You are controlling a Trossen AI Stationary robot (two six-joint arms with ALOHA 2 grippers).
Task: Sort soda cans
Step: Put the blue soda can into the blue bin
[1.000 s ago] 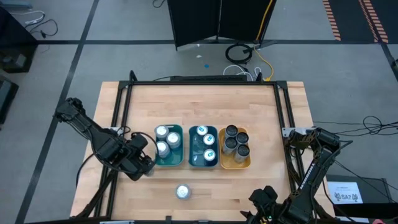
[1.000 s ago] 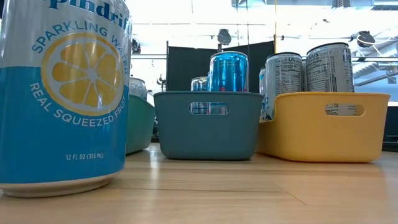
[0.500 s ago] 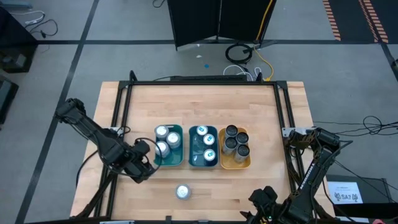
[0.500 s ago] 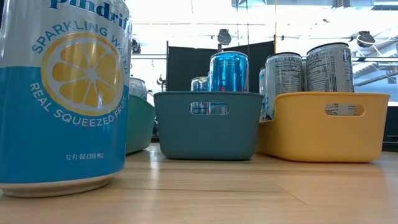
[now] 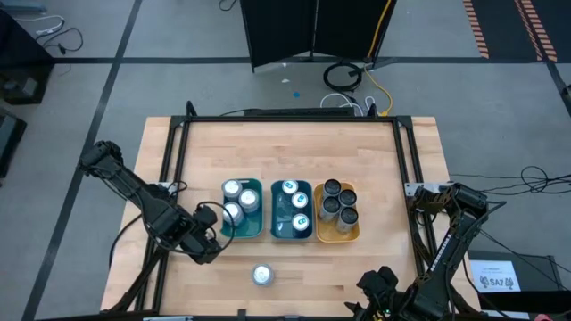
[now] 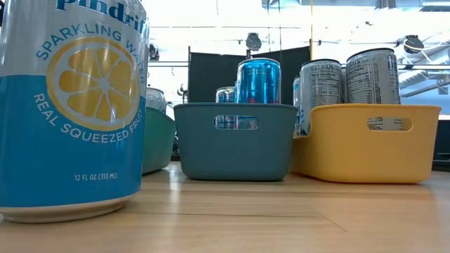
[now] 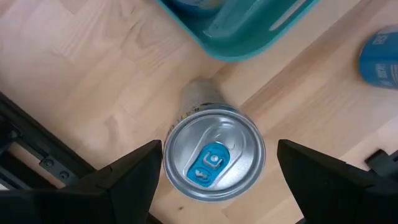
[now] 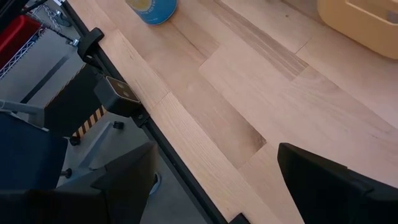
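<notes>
The blue-tabbed can goes into the blue bin; my left gripper will next grip its side just below the can's top rim (image 7: 202,107).
A silver can with a blue tab (image 7: 214,162) stands upright on the wood next to the green tray's near corner (image 7: 249,31). My left gripper (image 7: 217,146) hangs over it, pointing down and open, one finger on each side of the rim with a gap at both. In the high view the left gripper (image 5: 202,242) hides this can. A blue lemon can (image 5: 261,275) stands alone near the table's near edge and fills the left of the low view (image 6: 70,105). My right gripper (image 8: 216,149) is open at the near right edge (image 5: 379,287).
Three trays sit side by side mid-table: the green tray (image 5: 254,234) with silver-topped cans, the teal tray (image 5: 277,236) with blue-marked cans, and the yellow tray (image 5: 337,237) with dark-topped cans. A black frame (image 5: 174,160) borders the table. Bare wood lies far and near of the trays.
My left gripper has shifted a little toward the table's near edge, beside the green tray. The trays and the blue lemon can have stayed where they were.
</notes>
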